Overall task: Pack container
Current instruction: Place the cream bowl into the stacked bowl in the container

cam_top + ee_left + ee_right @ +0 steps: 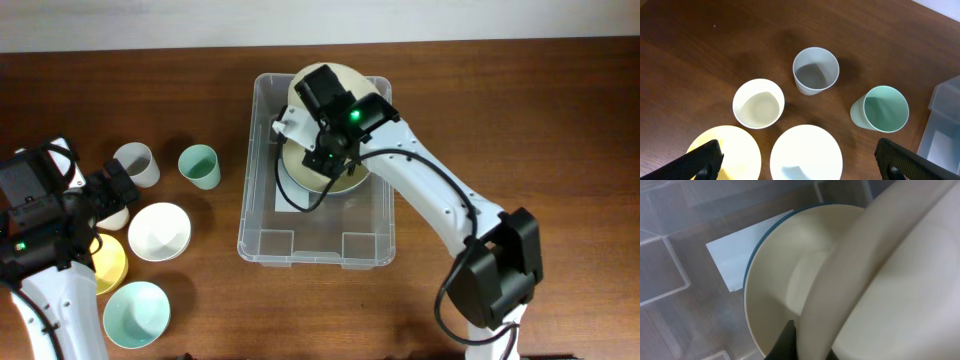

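Observation:
The tilted cream bowl is ready for my right gripper to release now: its held rim is above the second cream bowl's open inside.
The clear container stands mid-table, with a white label on its bottom. My right gripper is inside it, shut on the rim of a tilted cream bowl, which also shows in the overhead view. A second cream bowl with a teal outside lies under it in the container. My left gripper is open and empty above a white bowl, left of the container.
On the table to the left are a grey cup, a green cup, a small cream cup, a yellow bowl, the white bowl and a teal bowl. The container's corner shows at right.

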Available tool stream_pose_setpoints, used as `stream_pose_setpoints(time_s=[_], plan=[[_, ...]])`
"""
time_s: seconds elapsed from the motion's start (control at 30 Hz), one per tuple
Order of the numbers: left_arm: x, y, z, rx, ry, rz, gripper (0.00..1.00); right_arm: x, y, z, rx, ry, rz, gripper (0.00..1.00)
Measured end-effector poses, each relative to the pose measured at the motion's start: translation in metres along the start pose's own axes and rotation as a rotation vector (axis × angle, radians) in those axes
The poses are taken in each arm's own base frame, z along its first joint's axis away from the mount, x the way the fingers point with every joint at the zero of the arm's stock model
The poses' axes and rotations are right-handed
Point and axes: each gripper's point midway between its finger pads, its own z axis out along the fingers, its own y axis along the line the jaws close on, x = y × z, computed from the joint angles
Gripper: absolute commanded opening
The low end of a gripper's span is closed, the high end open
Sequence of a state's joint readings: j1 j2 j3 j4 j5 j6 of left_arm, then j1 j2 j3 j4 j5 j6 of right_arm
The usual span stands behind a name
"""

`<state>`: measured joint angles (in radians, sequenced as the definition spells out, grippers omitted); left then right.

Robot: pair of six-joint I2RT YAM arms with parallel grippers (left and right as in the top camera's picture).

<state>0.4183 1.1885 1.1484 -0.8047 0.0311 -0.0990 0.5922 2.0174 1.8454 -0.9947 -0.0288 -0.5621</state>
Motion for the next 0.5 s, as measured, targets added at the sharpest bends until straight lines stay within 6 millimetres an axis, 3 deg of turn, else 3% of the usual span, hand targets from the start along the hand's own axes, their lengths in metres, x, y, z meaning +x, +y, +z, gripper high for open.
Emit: stream_pose_setpoints(time_s=[0.23, 0.33, 0.5], plan=[[0.0, 0.0, 0.0, 0.0, 0.0, 0.0, 0.99, -0.0007, 0.0011, 0.0, -0.006, -0.004, -0.003, 0.06], [0.0, 0.0, 0.0, 0.0, 0.0, 0.0, 0.99, 0.0001, 0.0017, -0.0001, -0.009, -0.001, 0.001, 0.38], [0.0001, -0.0001, 0.0001, 0.0, 0.0, 0.0, 0.99, 0.0023, 0.0064, -0.0003, -0.03, 0.007, -0.011, 0.43]])
